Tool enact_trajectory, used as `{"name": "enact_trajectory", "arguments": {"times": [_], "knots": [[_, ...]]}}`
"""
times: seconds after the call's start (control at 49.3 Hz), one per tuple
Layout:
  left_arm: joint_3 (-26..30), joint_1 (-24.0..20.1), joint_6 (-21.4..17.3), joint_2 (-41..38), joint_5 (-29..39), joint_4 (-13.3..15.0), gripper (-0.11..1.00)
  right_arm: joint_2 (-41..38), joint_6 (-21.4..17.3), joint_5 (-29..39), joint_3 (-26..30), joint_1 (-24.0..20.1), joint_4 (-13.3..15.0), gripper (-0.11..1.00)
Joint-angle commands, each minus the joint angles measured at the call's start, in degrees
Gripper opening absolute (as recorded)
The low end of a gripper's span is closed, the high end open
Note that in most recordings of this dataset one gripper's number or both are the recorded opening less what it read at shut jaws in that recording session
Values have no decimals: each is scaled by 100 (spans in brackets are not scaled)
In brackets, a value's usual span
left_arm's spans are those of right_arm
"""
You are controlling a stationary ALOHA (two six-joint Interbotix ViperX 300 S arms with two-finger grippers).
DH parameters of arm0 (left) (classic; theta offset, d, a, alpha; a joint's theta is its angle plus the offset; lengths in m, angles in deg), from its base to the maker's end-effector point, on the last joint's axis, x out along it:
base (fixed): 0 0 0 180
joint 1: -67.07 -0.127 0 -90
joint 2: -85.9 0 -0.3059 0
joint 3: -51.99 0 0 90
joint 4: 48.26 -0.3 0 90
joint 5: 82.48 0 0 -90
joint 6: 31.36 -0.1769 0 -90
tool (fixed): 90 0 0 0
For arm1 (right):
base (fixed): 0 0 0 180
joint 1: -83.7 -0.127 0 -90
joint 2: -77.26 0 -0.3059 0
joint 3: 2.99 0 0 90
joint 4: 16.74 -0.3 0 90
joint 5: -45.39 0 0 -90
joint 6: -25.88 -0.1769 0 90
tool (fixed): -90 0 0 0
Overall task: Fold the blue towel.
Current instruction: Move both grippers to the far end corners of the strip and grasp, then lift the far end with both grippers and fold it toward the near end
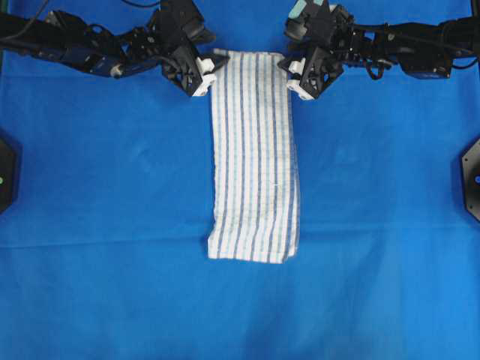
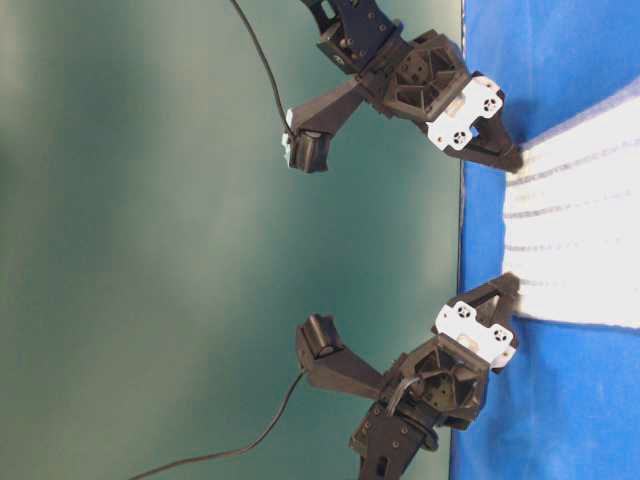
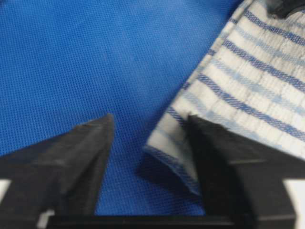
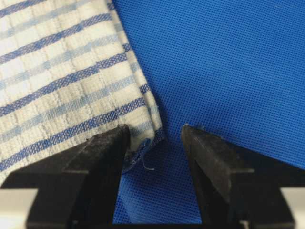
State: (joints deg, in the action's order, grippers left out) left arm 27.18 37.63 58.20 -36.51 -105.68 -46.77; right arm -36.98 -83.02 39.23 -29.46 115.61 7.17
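The rest of the strip [image 1: 255,154] lies flat on the tabletop. My right gripper should next pinch the blue towel by its raised end corner [image 1: 282,60] for that reason.
The blue towel [image 1: 255,150] is a white cloth with blue check stripes. It lies folded into a long narrow strip down the middle of the plain blue table covering [image 1: 112,187]. My left gripper [image 1: 204,82] sits at the strip's far left corner. In the left wrist view the left gripper [image 3: 150,119] is open, and the towel [image 3: 248,81] corner lies between the jaws against the right finger. My right gripper [image 1: 298,86] is at the far right corner. The right gripper [image 4: 155,128] is open too, with the towel [image 4: 62,71] corner beside its left finger.
Black mounts stand at the left edge [image 1: 6,171] and the right edge [image 1: 471,176] of the table. Both arms stretch along the far edge. A dark green backdrop [image 2: 150,250] rises behind the table.
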Motion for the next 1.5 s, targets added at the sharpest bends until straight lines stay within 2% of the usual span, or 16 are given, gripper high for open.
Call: {"name": "enact_trajectory", "arguments": {"times": [0.0,0.061,0.182,0.223,0.304,0.649,0.852,0.973,1.257,1.399,1.48], "knots": [[35,35,-18,62,18,0,46,62,-9,-53,114,9,9,52],[53,70,-26,62,35,0,37,53,-9,-53,97,9,9,41],[70,97,-53,53,62,0,16,62,-9,-53,79,9,0,7],[79,97,-88,53,70,0,10,62,-9,-53,70,9,9,3],[79,97,-158,53,70,0,4,62,-9,-53,79,9,0,3],[237,97,-281,202,308,0,4,167,-26,-53,141,105,-9,3],[501,-26,-773,536,765,0,4,492,-26,-35,149,272,-9,3],[659,-141,-940,615,923,0,4,598,-26,-35,149,360,-9,3],[756,-176,-949,650,1028,0,4,624,-44,-26,149,378,-9,3],[677,-44,-888,817,1178,0,4,773,-123,9,70,316,-26,3],[589,114,-905,993,1318,0,4,1011,-141,70,-79,132,-53,3]]}}
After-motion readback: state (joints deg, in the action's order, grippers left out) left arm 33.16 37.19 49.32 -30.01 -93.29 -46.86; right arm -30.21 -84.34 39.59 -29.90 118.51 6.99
